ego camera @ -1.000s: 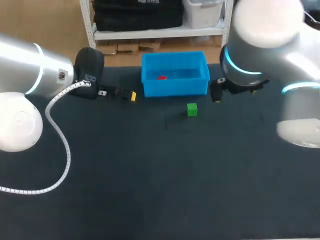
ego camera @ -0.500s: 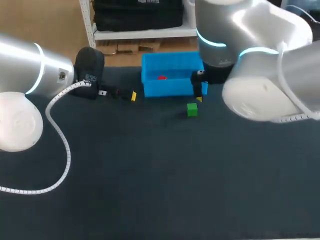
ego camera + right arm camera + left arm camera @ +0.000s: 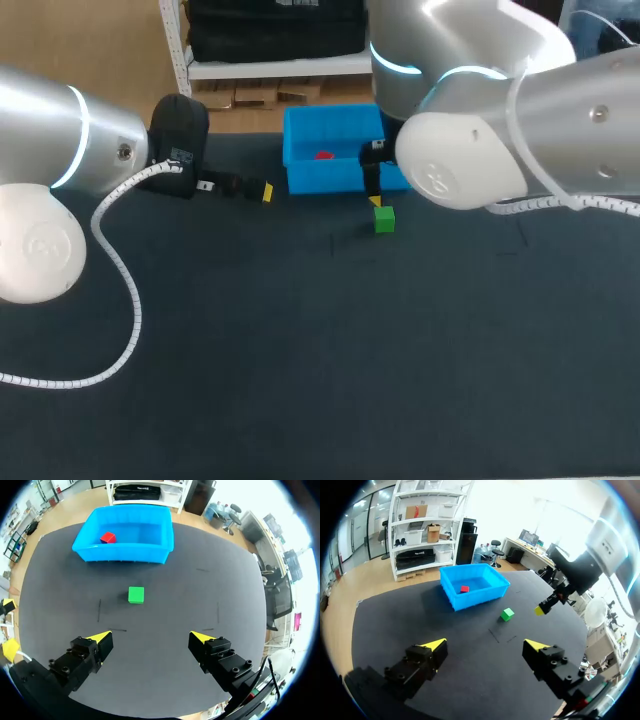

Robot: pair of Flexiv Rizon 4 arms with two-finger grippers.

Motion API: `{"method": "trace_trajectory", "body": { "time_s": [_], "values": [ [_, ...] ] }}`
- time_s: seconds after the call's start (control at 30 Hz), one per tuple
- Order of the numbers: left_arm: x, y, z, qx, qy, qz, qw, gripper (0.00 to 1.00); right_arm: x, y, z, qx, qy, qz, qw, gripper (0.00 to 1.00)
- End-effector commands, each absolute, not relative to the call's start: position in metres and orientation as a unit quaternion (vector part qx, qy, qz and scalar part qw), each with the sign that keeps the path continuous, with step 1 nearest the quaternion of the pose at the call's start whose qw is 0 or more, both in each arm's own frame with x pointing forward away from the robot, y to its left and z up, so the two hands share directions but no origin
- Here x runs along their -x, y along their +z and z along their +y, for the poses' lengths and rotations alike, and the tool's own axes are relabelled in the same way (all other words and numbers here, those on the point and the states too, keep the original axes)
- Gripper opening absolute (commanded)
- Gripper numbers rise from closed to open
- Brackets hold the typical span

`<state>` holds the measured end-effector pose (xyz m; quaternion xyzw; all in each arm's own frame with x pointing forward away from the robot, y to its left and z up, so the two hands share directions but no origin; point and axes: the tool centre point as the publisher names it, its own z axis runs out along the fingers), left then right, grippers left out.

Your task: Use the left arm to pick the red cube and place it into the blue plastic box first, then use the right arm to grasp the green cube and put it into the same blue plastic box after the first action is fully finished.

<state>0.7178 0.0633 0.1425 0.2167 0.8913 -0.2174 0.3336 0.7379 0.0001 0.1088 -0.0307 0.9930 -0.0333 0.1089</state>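
The green cube [image 3: 384,220] will go into the blue plastic box, so my right gripper will grab the cube by its opposite sides next.
The red cube [image 3: 323,155] lies inside the blue plastic box [image 3: 340,178] at the table's far side. On the dark mat just in front of the box sits the green cube [image 3: 384,220]. My right gripper [image 3: 375,200] hangs above the mat close to the green cube, fingers open and empty; in its wrist view [image 3: 151,636] the green cube [image 3: 136,594] lies ahead of the fingers, the box [image 3: 120,556] and red cube [image 3: 107,537] beyond. My left gripper [image 3: 262,190] is open and empty, left of the box. Its wrist view [image 3: 485,644] shows the box [image 3: 475,600], red cube [image 3: 464,589] and green cube [image 3: 507,614].
A white coiled cable [image 3: 118,290] trails from my left arm over the mat's left part. My right arm's bulky white joints [image 3: 460,170] hang over the box's right end and the mat beside it. The wide near half of the mat is open dark surface.
My right arm has swung left, from beside the box's right end to in front of the box, above the green cube. The left arm and both cubes have stayed put.
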Motion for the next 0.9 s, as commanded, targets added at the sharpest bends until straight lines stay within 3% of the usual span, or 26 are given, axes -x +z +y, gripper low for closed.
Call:
{"method": "trace_trajectory", "body": {
  "time_s": [0.03, 0.9],
  "values": [
    [-0.718, 0.141, 0.066, -0.219, -0.223, 0.889, 0.335, 1.0, -0.746, 0.101, 0.004, 0.013, -0.019, 0.994, 0.105, 1.0],
    [-0.718, 0.141, 0.066, -0.219, -0.223, 0.889, 0.335, 1.0, -0.788, 0.034, 0.03, 0.015, -0.004, 0.992, 0.124, 1.0]
  ]
}}
